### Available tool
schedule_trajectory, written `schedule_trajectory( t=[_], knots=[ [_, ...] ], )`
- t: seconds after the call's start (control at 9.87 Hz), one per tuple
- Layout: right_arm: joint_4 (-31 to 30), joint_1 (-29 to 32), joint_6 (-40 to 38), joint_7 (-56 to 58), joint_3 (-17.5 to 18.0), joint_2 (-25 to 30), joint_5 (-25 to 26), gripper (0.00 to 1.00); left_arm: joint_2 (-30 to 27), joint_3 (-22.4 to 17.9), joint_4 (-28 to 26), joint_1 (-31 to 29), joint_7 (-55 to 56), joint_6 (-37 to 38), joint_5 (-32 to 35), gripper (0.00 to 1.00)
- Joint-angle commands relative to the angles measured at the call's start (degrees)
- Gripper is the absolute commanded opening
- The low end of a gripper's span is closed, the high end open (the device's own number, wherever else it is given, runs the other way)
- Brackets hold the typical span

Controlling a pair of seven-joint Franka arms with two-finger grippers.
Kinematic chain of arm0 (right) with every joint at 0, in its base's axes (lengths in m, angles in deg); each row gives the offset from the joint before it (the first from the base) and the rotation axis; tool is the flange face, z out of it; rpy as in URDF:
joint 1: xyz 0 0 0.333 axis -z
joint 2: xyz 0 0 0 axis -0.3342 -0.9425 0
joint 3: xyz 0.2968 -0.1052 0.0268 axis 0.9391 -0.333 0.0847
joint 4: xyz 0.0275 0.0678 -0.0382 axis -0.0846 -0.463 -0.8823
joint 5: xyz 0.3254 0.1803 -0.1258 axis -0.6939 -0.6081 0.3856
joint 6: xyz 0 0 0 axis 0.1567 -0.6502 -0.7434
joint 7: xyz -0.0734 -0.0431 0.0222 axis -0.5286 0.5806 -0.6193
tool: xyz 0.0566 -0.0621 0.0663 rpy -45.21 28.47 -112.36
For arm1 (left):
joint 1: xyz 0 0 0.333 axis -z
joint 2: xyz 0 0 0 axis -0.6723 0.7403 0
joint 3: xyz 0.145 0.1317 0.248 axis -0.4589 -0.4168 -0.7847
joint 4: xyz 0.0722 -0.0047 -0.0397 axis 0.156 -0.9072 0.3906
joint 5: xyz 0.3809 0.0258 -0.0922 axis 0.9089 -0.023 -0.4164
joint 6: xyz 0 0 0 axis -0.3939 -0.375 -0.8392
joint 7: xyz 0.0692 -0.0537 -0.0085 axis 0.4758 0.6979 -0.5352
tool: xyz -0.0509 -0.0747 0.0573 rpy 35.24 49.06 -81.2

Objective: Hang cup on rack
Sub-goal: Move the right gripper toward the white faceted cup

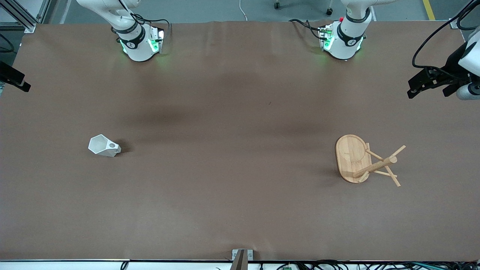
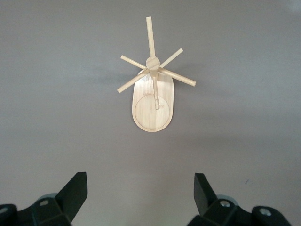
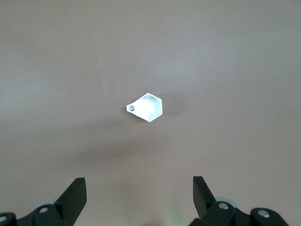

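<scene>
My right gripper grabs the cup by its rim (image 1: pixel 89 142) next. The cup's pierced narrow end (image 1: pixel 115 147) stays free for my left gripper to take.
The white faceted cup (image 1: pixel 103 145) sits on the brown table toward the right arm's end, its blocky pierced handle turned toward the table's middle. In the right wrist view the cup (image 3: pixel 148 107) lies well below my right gripper (image 3: pixel 140 193), which is open and empty. Only a black part of that gripper (image 1: pixel 15 80) shows at the front view's edge. The bamboo rack (image 1: pixel 352 157) stands toward the left arm's end, pegs spread from its post. My left gripper (image 1: pixel 429 88) hangs open and empty, high over that end. From there the rack (image 2: pixel 152 106) is seen from above, far below the left gripper (image 2: pixel 141 193).
The brown table (image 1: pixel 232 168) carries only the cup and the rack. Both arm bases (image 1: pixel 139 41) (image 1: pixel 343 39) stand along its farthest edge. A small metal bracket (image 1: pixel 242 257) sits at the nearest edge.
</scene>
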Motion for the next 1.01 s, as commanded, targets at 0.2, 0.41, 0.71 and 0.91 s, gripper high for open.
schedule_trajectory(
  t=[0.2,0.41,0.71,0.91],
  knots=[
    [-8.7,2.83,6.94,2.35,0.32,-2.39,-0.76,1.0,1.8,0.36,0.65,0.01,-0.23,0.93,-0.14,1.0],
    [-20.04,2.66,19.5,2.44,0.32,-3.0,-0.85,1.0,2.68,0.27,2.33,-0.25,-0.75,0.84,-0.32,1.0],
    [-27.72,4.23,33.68,6.63,0.32,-9.48,-0.85,1.0,2.6,0.36,2.24,0.01,-0.84,1.02,-0.93,1.0],
    [-33.16,4.85,45.08,9.54,0.32,-12.83,-0.85,1.0,2.6,0.36,2.24,-0.34,-0.84,1.37,-4.17,1.0]
  ],
)
